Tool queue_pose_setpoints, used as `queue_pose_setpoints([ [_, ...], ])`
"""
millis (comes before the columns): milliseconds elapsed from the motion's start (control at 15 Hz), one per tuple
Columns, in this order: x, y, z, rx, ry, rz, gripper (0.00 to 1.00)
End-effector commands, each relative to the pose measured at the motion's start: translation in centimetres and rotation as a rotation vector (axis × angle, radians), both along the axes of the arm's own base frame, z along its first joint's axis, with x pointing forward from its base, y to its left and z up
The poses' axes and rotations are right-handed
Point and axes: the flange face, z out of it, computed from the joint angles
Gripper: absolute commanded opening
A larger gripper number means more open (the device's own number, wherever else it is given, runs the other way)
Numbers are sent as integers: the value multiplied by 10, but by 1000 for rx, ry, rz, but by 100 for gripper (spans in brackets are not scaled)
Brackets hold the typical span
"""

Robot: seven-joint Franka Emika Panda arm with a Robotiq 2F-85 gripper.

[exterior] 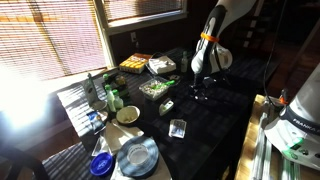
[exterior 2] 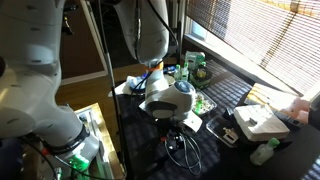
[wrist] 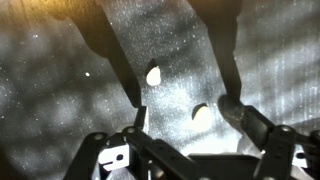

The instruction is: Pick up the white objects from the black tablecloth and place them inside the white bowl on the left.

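Note:
The nearer white object (wrist: pixel 202 117) is between my open fingers, which meet their shadows on the cloth, so my gripper should close on it.
In the wrist view my gripper (wrist: pixel 182 100) is open and empty, low over the sunlit black tablecloth (wrist: pixel 60 90). Two tiny white objects lie on the cloth between the fingers: one (wrist: pixel 153 74) further out, near the left finger, and one (wrist: pixel 201 112) right beside the right fingertip. In an exterior view the gripper (exterior: pixel 203 88) points down at the far part of the black tablecloth (exterior: pixel 215 125). The small white bowl (exterior: pixel 128 115) stands well away from it, by the cloth's edge. In an exterior view (exterior 2: pixel 165 100) the arm's wrist hides the white objects.
A clear squarish container (exterior: pixel 160 86) of pale bits with a green utensil on top and a greenish oblong item (exterior: pixel 167 105) lie between gripper and bowl. A grey-blue roll of tape (exterior: pixel 137 155) and a small blue dish (exterior: pixel 101 165) sit nearer the front. Food boxes (exterior: pixel 147 64) stand by the window.

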Motion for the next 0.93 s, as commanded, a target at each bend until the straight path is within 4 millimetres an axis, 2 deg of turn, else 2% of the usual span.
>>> queue_pose_setpoints([
  [0, 2, 7, -8, -22, -3, -5, 85],
  [133, 3, 11, -8, -21, -6, -2, 66],
  [667, 6, 10, -4, -35, -45, -15, 9],
  [733, 6, 9, -3, -36, -46, -21, 3],
  [867, 5, 7, 0, -35, -48, -32, 0],
])
